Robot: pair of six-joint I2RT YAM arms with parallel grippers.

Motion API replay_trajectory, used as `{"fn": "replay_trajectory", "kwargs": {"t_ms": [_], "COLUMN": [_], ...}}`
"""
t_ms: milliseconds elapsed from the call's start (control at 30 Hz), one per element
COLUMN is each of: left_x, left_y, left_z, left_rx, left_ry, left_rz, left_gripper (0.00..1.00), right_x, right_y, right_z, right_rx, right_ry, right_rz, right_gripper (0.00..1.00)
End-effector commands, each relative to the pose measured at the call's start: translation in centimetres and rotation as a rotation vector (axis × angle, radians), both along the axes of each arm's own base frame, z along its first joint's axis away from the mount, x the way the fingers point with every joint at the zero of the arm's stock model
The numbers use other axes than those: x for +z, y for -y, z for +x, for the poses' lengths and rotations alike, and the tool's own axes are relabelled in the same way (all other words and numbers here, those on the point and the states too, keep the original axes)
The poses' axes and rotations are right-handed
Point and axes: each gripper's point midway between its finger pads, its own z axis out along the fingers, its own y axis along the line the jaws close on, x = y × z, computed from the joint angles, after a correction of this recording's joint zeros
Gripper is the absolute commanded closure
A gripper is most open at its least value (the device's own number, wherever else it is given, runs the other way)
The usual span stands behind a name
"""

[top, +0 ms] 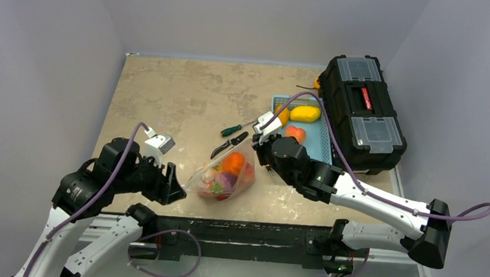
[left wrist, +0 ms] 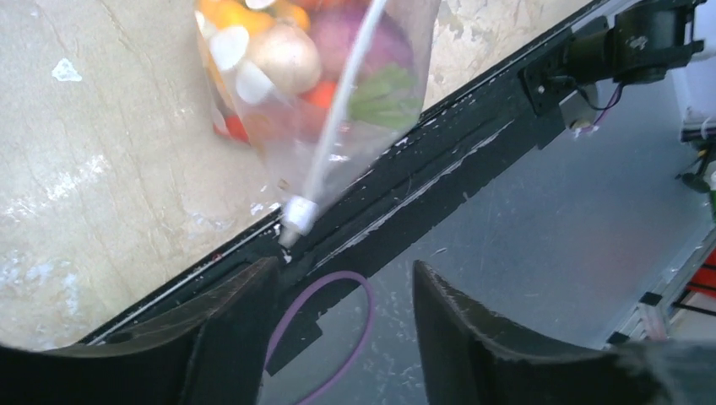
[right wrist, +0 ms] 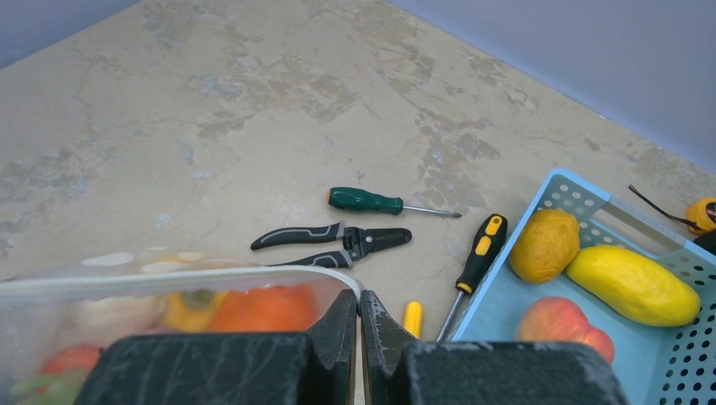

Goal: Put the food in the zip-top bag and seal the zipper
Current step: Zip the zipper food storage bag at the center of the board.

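Note:
My left gripper should next pinch the zipper near its middle, with its fingers across the zipper, to move the bag with the zipper sealed.
The clear zip-top bag (top: 223,176) lies near the table's front edge, stuffed with food: an orange piece (top: 233,162), plus red, pinkish and green pieces. My right gripper (top: 259,147) is shut on the far end of the bag's zipper (right wrist: 169,277), jaws pinched together at the strip's corner (right wrist: 359,297). My left gripper (top: 176,194) is open and empty, just off the bag's near left corner. In the left wrist view the zipper (left wrist: 338,110) runs down to a white end piece (left wrist: 297,215), ahead of the gripper (left wrist: 342,278). More food lies in the basket: a yellow piece (top: 305,113), an orange one (top: 282,115) and a peach one (top: 296,133).
A light blue basket (top: 316,150) stands right of the bag, next to a black toolbox (top: 361,111). A green screwdriver (right wrist: 371,201), black pliers (right wrist: 338,240) and a yellow-handled screwdriver (right wrist: 477,253) lie beyond the bag. The table's black front rail (left wrist: 473,152) runs beneath my left gripper.

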Motion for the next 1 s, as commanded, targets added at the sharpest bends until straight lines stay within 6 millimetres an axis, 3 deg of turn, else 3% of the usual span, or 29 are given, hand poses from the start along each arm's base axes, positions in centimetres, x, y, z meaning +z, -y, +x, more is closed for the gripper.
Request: {"fn": "replay_trajectory", "kwargs": {"t_ms": [0, 133, 167, 267, 433, 600, 700, 867, 900, 967], "left_x": [2.6, 6.5, 7.2, 6.6, 3.8, 1.6, 0.6, 0.1, -0.1, 0.4], "left_y": [0.8, 3.4, 4.2, 6.3, 9.0, 11.0, 11.4, 9.9, 8.9, 7.2], "left_z": [1.8, 5.0, 6.0, 8.3, 10.6, 10.8, 10.7, 11.2, 11.4, 11.6], "left_rx": [-0.01, -0.084, -0.102, -0.168, -0.232, -0.284, -0.299, -0.247, -0.215, -0.168], "left_ry": [0.07, 0.182, 0.199, 0.175, 0.163, 0.085, 0.054, 0.077, 0.089, 0.116], "left_rz": [-0.016, -0.076, -0.086, -0.089, -0.069, -0.07, -0.048, 0.032, 0.082, 0.149], "left_gripper": [0.33, 0.1, 0.08, 0.06, 0.08, 0.3, 0.57, 1.0, 1.0, 1.0], "right_x": [3.2, 2.2, 2.1, 2.3, 2.7, 2.6, 2.8, 2.7, 2.6, 2.5], "right_y": [-0.9, -1.5, -1.6, -1.8, -2.0, -2.0, -2.0, -2.2, -2.2, -2.1], "right_z": [-0.6, -0.8, -0.8, -1.0, -1.4, -1.5, -1.5, -1.4, -1.4, -1.2], "right_rx": [0.099, 0.125, 0.125, 0.137, 0.17, 0.173, 0.177, 0.176, 0.172, 0.158], "right_ry": [0.066, 0.036, 0.032, 0.027, 0.032, 0.037, 0.043, 0.038, 0.034, 0.026], "right_rz": [0.09, 0.049, 0.049, 0.065, 0.081, 0.081, 0.084, 0.09, 0.087, 0.082], "right_gripper": [1.0, 1.0, 1.0, 1.0, 1.0, 1.0, 1.0, 1.0, 1.0, 0.77]}}
